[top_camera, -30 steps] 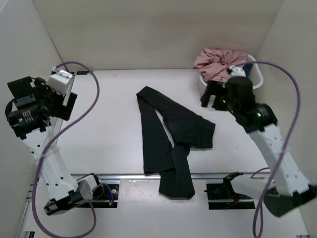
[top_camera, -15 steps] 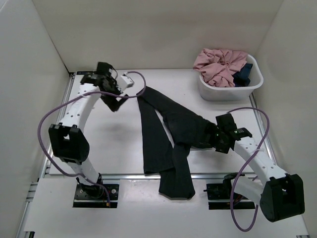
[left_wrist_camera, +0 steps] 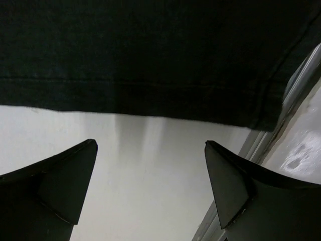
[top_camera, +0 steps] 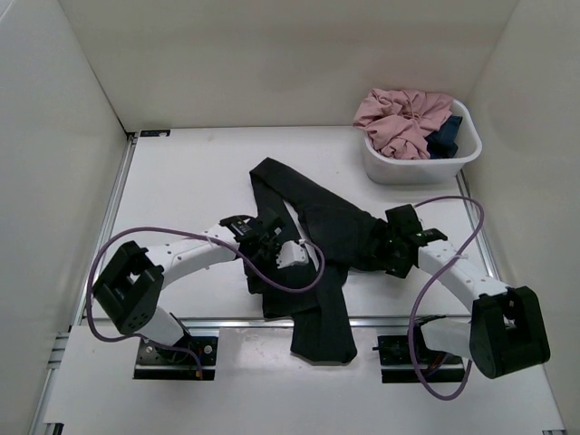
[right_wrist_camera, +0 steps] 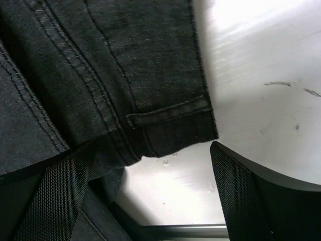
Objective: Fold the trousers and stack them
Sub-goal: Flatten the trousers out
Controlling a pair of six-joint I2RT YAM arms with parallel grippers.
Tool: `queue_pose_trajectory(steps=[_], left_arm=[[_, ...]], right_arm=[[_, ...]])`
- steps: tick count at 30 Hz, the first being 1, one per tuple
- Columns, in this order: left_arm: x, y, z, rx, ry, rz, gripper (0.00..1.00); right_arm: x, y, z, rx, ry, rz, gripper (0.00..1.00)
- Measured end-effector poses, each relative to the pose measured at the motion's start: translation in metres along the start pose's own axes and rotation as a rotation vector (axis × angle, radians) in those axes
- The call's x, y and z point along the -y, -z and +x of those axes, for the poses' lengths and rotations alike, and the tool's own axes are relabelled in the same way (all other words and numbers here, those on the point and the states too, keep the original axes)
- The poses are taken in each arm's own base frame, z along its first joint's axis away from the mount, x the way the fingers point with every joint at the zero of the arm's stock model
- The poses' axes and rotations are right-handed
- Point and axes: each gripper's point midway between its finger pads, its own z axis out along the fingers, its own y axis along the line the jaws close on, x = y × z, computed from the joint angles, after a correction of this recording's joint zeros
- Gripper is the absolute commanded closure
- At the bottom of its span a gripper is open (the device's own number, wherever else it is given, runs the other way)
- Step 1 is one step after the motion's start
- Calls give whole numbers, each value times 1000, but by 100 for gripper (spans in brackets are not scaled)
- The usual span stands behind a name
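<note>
My left gripper is ready to grab the trousers next by the hemmed edge ahead of it. It will then draw the leg out straight for folding.
The black trousers lie spread on the table, legs running toward the front rail, one leg end hanging over it. My left gripper is low at the left edge of the left leg and stands open. In the left wrist view, bare table lies between my left gripper's fingers, with a hemmed edge of the trousers just ahead. My right gripper is open at the garment's right corner. In the right wrist view, the stitched corner of the trousers lies just ahead of my right gripper, whose left finger overlaps the fabric.
A white tub at the back right holds a pink garment and a dark blue cloth. A metal rail runs along the front edge. White walls enclose the table on the left, back and right.
My left arm swung from the back left down to the near part of the left trouser leg. My right gripper came down to the garment's right corner. Both stayed open.
</note>
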Motion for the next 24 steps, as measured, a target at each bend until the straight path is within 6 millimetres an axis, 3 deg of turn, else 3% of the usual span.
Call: queue_pose_trajectory(steps=[7, 12, 15, 16, 17, 18, 23, 24], left_arm=[[18, -20, -31, 91, 74, 47, 0], [43, -44, -29, 78, 31, 75, 2], [44, -47, -31, 99, 0, 48, 25], [43, -47, -31, 103, 1, 36, 38], [39, -49, -32, 110, -10, 15, 70], [38, -50, -32, 114, -8, 11, 86], [31, -53, -30, 106, 3, -30, 86], [30, -53, -29, 107, 6, -35, 86]], right_arm=[[-8, -3, -4, 25, -6, 0, 1], [-8, -12, -2, 10, -37, 23, 2], [-8, -17, -1, 1, -63, 33, 5], [-8, -18, -1, -1, -70, 34, 13], [-9, -19, 0, -2, -71, 33, 20], [-9, -20, 0, -1, -82, 36, 37], [-6, -26, 2, -2, -115, 58, 100], [-5, -27, 3, -4, -116, 63, 100]])
